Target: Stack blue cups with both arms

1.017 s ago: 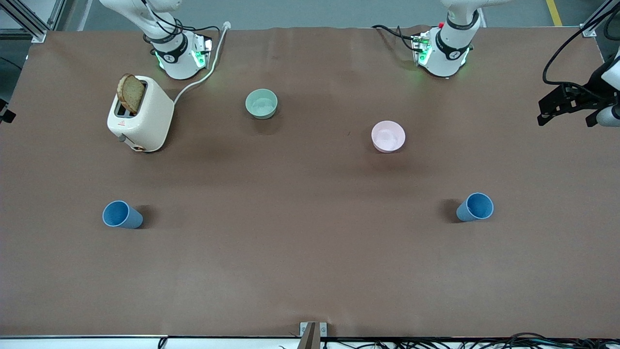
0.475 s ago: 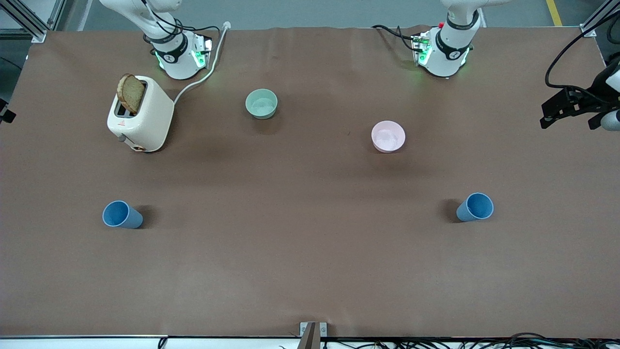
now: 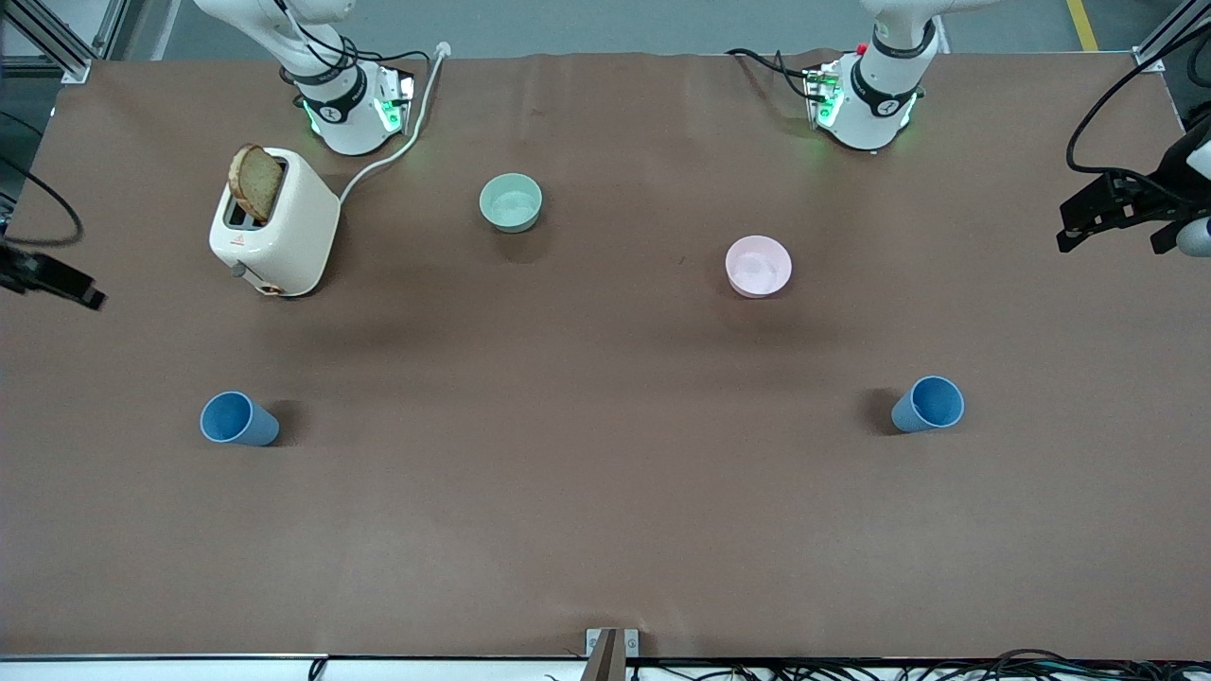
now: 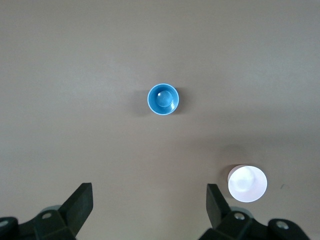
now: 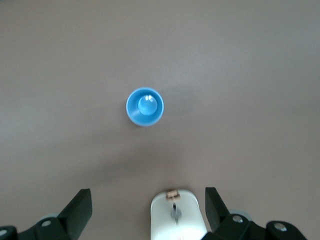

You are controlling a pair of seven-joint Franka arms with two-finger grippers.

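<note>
My left gripper grabs its blue cup by its rim [image 3: 961,399] next, to stack it with the other blue cup [image 3: 238,419].
Two blue cups stand upright and far apart on the brown table. One cup [image 3: 238,420] is toward the right arm's end and also shows in the right wrist view [image 5: 144,106]. The other cup [image 3: 928,405] is toward the left arm's end and also shows in the left wrist view [image 4: 163,99]. My left gripper [image 3: 1109,232] hangs high over the table's edge at the left arm's end, open and empty [image 4: 149,205]. My right gripper [image 3: 66,281] shows partly at the opposite edge, high up, open and empty [image 5: 149,205].
A white toaster [image 3: 279,232] with a slice of bread [image 3: 255,182] stands near the right arm's base; it also shows in the right wrist view [image 5: 177,215]. A pale green bowl [image 3: 511,202] and a pink bowl [image 3: 758,266] sit farther from the front camera than the cups.
My right gripper has come into the front view at the right arm's end of the table. My left gripper has hardly moved. The cups have not moved.
</note>
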